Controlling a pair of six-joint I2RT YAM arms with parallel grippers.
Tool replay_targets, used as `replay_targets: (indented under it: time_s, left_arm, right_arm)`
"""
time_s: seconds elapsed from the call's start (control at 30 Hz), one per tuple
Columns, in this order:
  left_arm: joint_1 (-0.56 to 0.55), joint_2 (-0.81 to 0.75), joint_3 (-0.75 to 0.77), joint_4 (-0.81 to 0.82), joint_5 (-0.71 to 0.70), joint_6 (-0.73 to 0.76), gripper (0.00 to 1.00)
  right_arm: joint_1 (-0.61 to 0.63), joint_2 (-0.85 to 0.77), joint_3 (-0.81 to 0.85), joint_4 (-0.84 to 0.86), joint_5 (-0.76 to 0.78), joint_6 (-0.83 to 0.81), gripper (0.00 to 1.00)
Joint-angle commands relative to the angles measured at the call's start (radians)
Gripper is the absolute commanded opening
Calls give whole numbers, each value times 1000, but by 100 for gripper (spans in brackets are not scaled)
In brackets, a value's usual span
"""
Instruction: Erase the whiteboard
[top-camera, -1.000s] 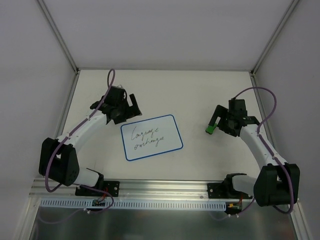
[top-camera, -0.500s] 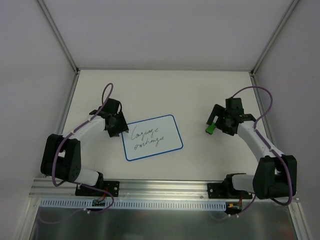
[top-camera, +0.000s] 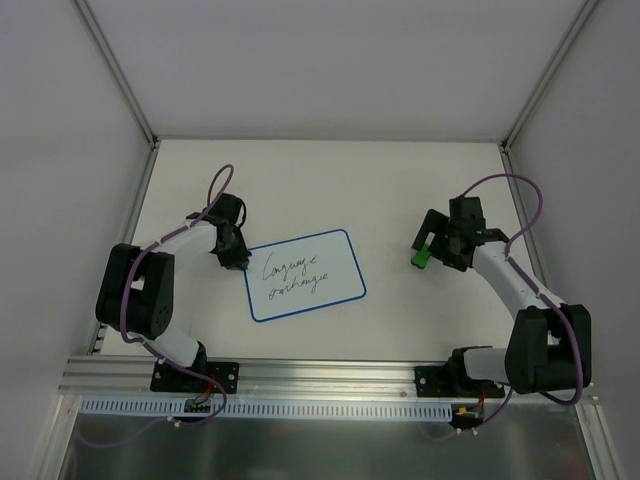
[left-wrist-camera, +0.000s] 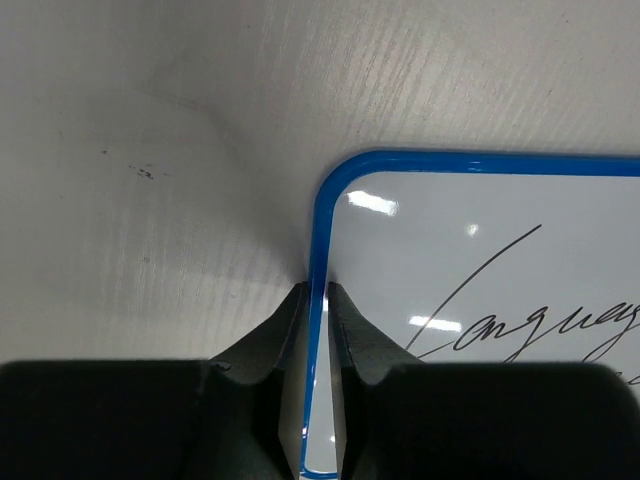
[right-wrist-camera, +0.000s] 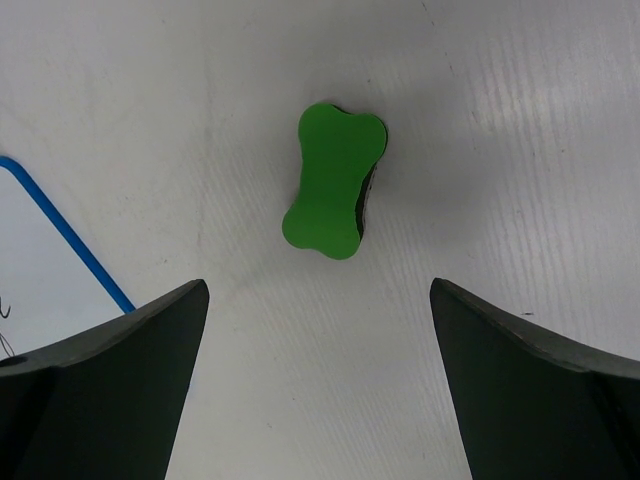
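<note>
The eraser's dark bottom should stay free to erase the whiteboard (top-camera: 305, 275), so the right gripper will next grab the green bone-shaped eraser across its narrow middle (top-camera: 422, 256).
The whiteboard (top-camera: 305, 275), white with a thin blue border and dark handwriting, lies flat on the table between the arms. My left gripper (top-camera: 240, 262) is at the board's left edge. In the left wrist view its fingertips (left-wrist-camera: 318, 290) are pinched on either side of the whiteboard's (left-wrist-camera: 480, 250) blue rim, one over the board and one over the table. A green bone-shaped eraser (top-camera: 420, 258) lies right of the board. My right gripper (top-camera: 432, 242) hovers over it, jaws wide open (right-wrist-camera: 318, 285), the eraser (right-wrist-camera: 333, 180) just ahead of the fingertips and untouched.
White enclosure walls with metal corner posts (top-camera: 120, 70) bound the tabletop on three sides. An aluminium rail (top-camera: 320, 375) carrying both arm bases runs along the near edge. The board's right corner (right-wrist-camera: 30, 260) shows at the left of the right wrist view.
The left arm folded back and swung its gripper down to the board's left edge, and its jaws closed from wide open onto the rim. The right gripper stayed over the eraser.
</note>
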Motion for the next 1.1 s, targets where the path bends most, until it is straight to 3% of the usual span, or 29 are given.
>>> replay_targets:
  time_s: [0.0,0.23,0.53,1.07]
  left_arm:
    - [11,21,17,-4,-6,7,10]
    - [9,6,-43,2,66,-42,4]
    - [-20,-31,-90,8,98,-67,0]
    - [-41,-19,-87,14,107,-70,0]
  right_arm:
    - [6,10,-8,34,1,14,98]
    - [4,64,2,48,72,21,97]
    - [6,173,62,88,156,31,88]
    - [40,302,128,97,153,83,63]
